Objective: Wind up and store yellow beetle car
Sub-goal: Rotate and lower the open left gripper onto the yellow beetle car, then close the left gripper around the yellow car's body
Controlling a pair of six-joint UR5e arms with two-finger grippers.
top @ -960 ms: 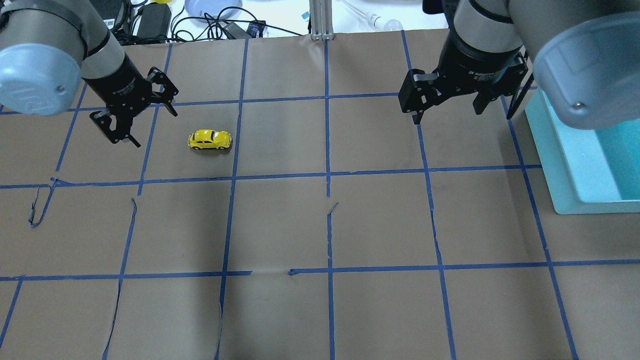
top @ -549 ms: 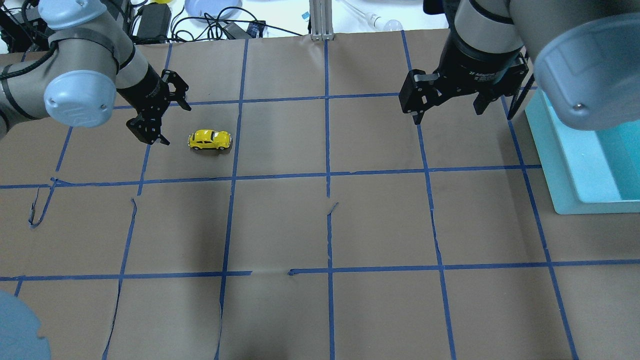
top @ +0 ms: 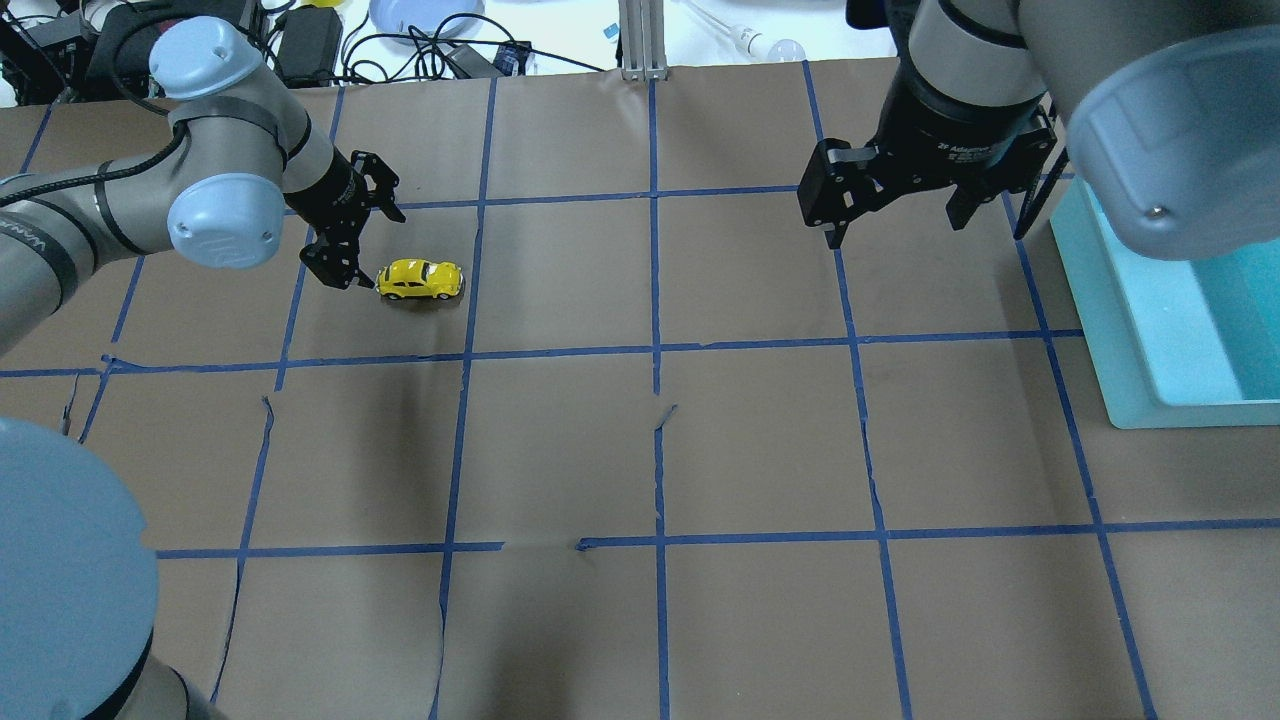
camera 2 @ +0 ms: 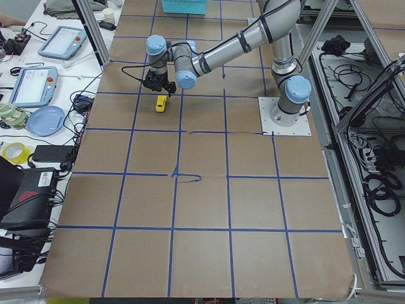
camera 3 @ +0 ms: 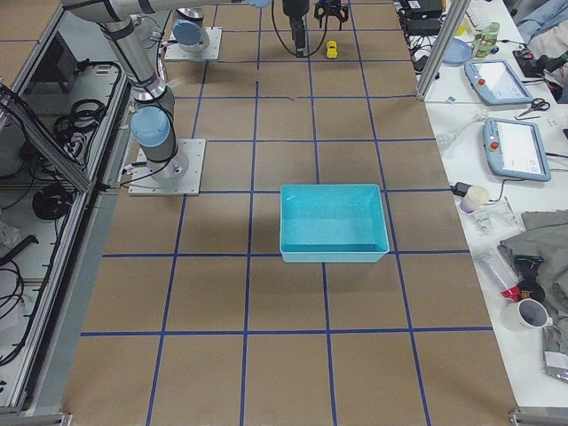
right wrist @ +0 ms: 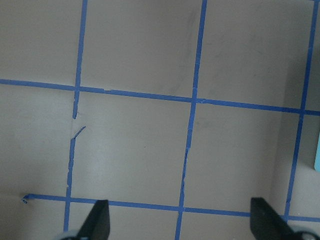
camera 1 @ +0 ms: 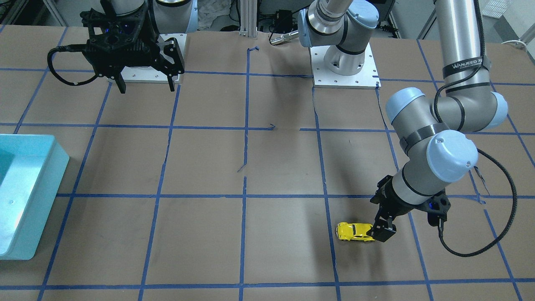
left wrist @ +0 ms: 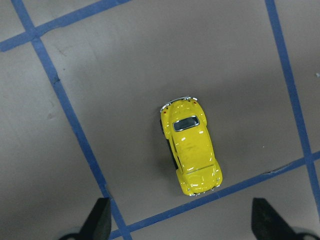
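Note:
The rounded hood of the yellow beetle car slopes down, so my left gripper should next grab the car across the facing sides of its cabin (camera 1: 355, 232).
The yellow beetle car (top: 420, 279) stands on its wheels on the brown paper, in the far-left grid square. It also shows in the front view (camera 1: 355, 232) and in the left wrist view (left wrist: 190, 152). My left gripper (top: 370, 248) is open and empty, tilted, and hovers just left of the car with one fingertip (top: 350, 282) close to the car's end. In the left wrist view the gripper (left wrist: 182, 222) has the car ahead of it, between the lines of its two fingers. My right gripper (top: 893, 222) is open and empty, high above the far-right part of the table.
A teal bin (top: 1130, 330) stands on the right part of the table, well in from the edge, also seen in the front view (camera 1: 37, 196). Blue tape lines form a grid on the paper. Cables, a plate and chargers lie beyond the far edge.
My left arm has swung right and lowered, bringing its open gripper from well left of the car to right beside it. The car and the right arm have not moved.

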